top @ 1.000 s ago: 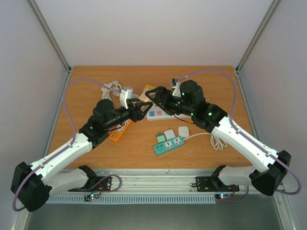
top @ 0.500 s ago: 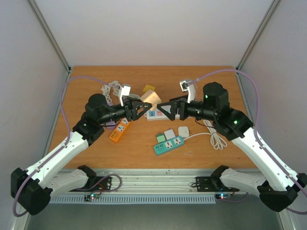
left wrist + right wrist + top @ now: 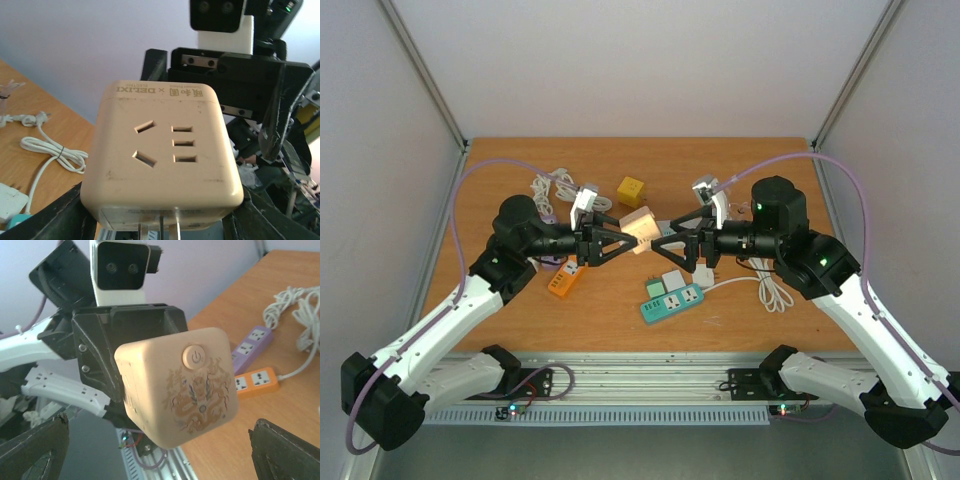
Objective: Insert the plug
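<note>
My right gripper reaches the beige cube adapter next and grabs its sides at the dragon-printed end [image 3: 650, 228] [image 3: 195, 389], leaving the adapter's pins to insert.
A beige cube socket adapter [image 3: 638, 227] hangs in the air over the middle of the table, between the two grippers. My left gripper [image 3: 612, 243] is shut on it. In the left wrist view the cube [image 3: 162, 150] fills the frame, socket face up, with its metal prongs [image 3: 172, 229] at the bottom edge between my left gripper's [image 3: 160, 220] fingers. My right gripper [image 3: 668, 246] is open and empty, facing the cube from the right, close but apart. The right wrist view shows the cube's dragon-printed face [image 3: 182, 382] ahead of my right gripper [image 3: 160, 450], whose fingers stand wide apart.
A teal power strip [image 3: 672, 302] with white adapters lies below the grippers, a white plug [image 3: 703, 274] and coiled cable [image 3: 775, 292] beside it. An orange strip [image 3: 563, 280] and a purple strip [image 3: 552, 262] lie left. A yellow cube [image 3: 631, 190] sits behind.
</note>
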Tool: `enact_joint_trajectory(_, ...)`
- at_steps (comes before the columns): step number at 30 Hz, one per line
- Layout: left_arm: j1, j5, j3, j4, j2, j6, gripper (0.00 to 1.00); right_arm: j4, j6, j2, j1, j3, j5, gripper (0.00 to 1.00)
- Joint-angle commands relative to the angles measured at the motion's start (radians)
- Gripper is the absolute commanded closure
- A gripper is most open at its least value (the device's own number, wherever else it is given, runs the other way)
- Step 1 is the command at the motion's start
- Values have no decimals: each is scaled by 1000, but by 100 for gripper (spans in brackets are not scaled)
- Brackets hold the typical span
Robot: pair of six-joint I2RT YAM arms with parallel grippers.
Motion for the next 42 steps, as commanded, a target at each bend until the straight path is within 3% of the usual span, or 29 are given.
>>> enact_joint_trajectory(1,4,110,47,109,-25,28,62,40,18,35,-4,26,-127,2)
enact_joint_trajectory(8,4,170,56,109,-13,26,62,178,115,77,-2,-2,-274,8)
enact_joint_trajectory(13,4,185,62,113,-4,14,62,182,131,101,-2,-9,-287,13)
enact_joint_trajectory(20,4,128,82,4,-10,64,58,177,118,110,-2,-5,-294,45)
enact_joint_trajectory(23,5,87,97,-75,-15,104,48,167,116,109,-2,-6,-255,57)
enact_joint_trajectory(27,5,-101,143,-313,-34,201,21,99,97,105,-2,7,-83,63)
enact_joint_trajectory(29,5,-255,169,-441,-50,270,14,61,88,107,-3,15,24,64)
enact_joint_trajectory(36,5,-740,168,-638,-158,411,7,-78,66,152,-4,54,393,65)
enact_joint_trajectory(42,5,-937,116,-640,-278,466,4,-175,68,240,-4,88,653,64)
